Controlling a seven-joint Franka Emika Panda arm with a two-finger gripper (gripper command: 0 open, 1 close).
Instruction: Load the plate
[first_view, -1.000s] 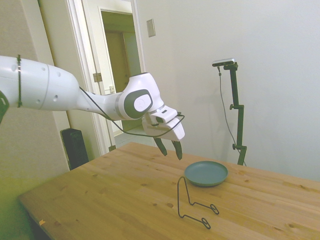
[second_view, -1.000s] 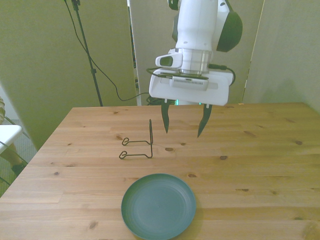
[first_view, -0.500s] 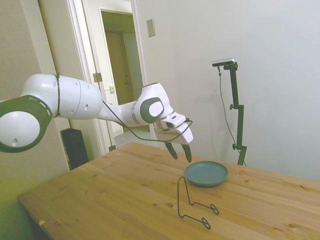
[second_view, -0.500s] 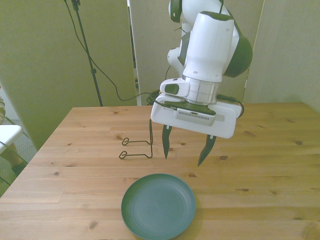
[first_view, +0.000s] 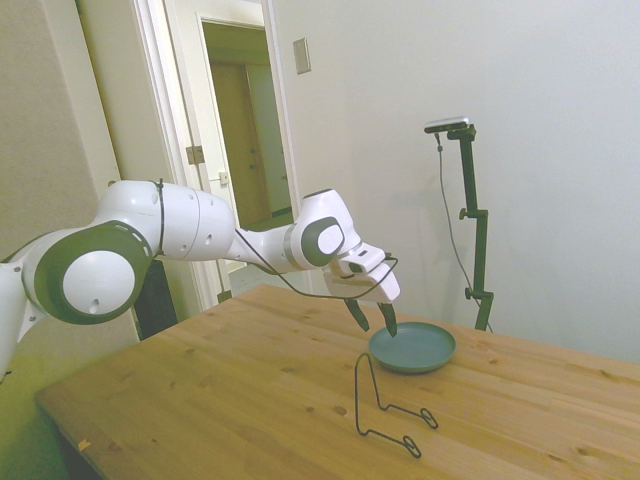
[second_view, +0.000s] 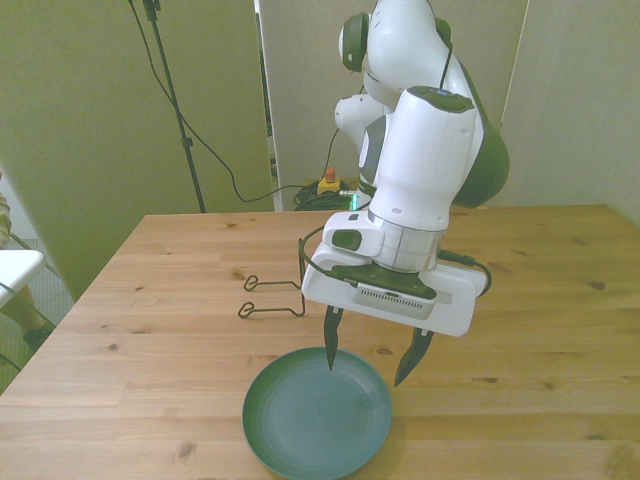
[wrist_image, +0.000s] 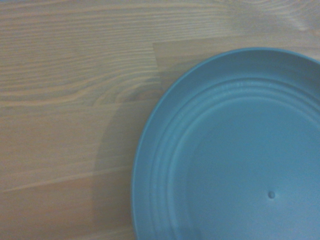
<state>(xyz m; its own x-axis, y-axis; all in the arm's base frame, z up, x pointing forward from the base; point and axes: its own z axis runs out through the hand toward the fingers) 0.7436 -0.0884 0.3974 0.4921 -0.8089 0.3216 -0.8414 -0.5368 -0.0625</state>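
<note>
My gripper grabs the plate (second_view: 310, 425) by its raised rim (second_view: 371, 368) next, to load it onto the wire stand.
The plate (second_view: 310, 425) is a small round blue-teal dish with a raised rim, lying flat on the wooden table near its front edge. It also shows in the side view as the plate (first_view: 418, 348) and fills much of the wrist view as the plate (wrist_image: 235, 150). My gripper (second_view: 368, 366) hangs open just above the plate's far rim, fingers pointing down, nothing between them. In the side view the gripper (first_view: 373, 318) is at the plate's left edge.
A thin black wire stand (second_view: 275, 288) rests on the table at the front view's left, behind the plate; in the side view the wire stand (first_view: 385, 406) is nearer the camera than the plate. Bare wood surrounds both.
The arm has reached forward and come down, carrying the open gripper from above the table's middle to just over the plate's rim. Plate and wire stand have not moved.
</note>
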